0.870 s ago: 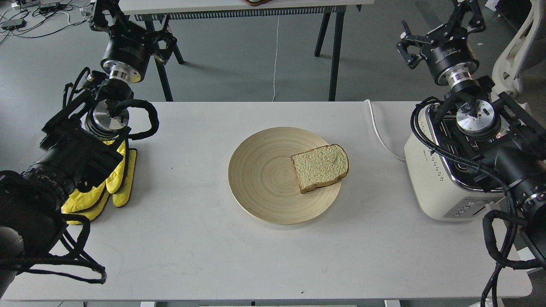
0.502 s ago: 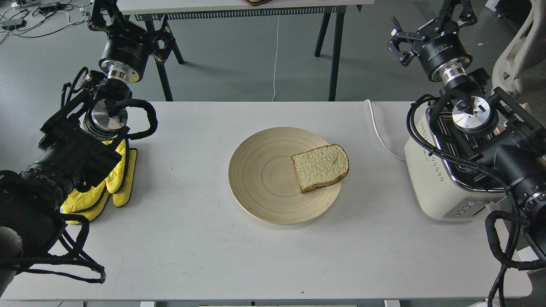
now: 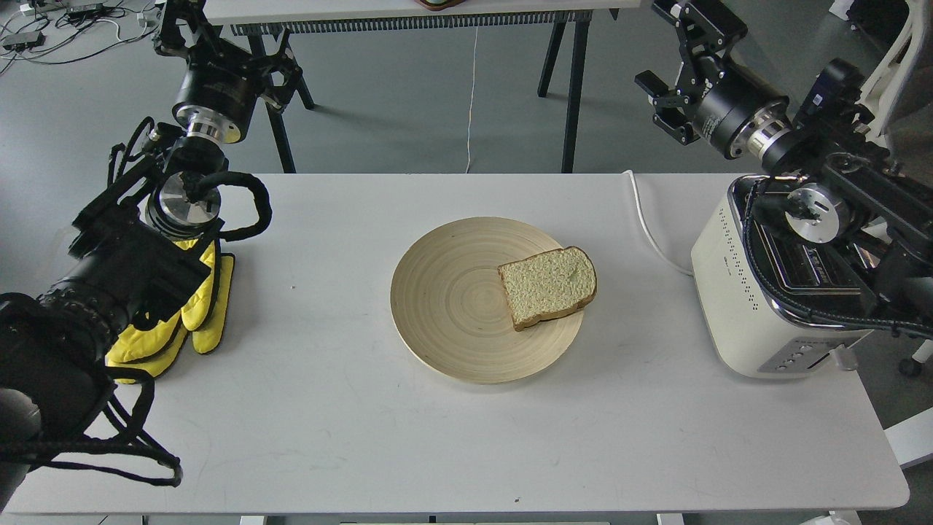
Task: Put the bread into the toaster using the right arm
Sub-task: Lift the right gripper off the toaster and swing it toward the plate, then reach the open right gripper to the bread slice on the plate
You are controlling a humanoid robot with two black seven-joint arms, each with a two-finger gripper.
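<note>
My right gripper should grab the bread by its rounded top crust (image 3: 588, 268) next, so that the bread's flat bottom edge (image 3: 508, 298) stays free to go into the toaster.
The bread (image 3: 548, 286) lies flat on the right part of a round wooden plate (image 3: 452, 313) at the table's middle. The cream-white toaster (image 3: 751, 313) stands at the table's right edge, its black slots partly covered by my right arm's links. My right gripper (image 3: 669, 51) is raised beyond the table's back edge, above and left of the toaster and far from the bread. Its two fingers stand apart with nothing between them. My left gripper (image 3: 219, 36) is up at the back left, fingers spread and empty.
Yellow gloves (image 3: 182, 313) lie on the table at the left, under my left arm. The toaster's white cord (image 3: 647, 226) runs over the table's back edge. A second table's black legs (image 3: 572, 87) stand behind. A white chair (image 3: 893, 65) is at far right.
</note>
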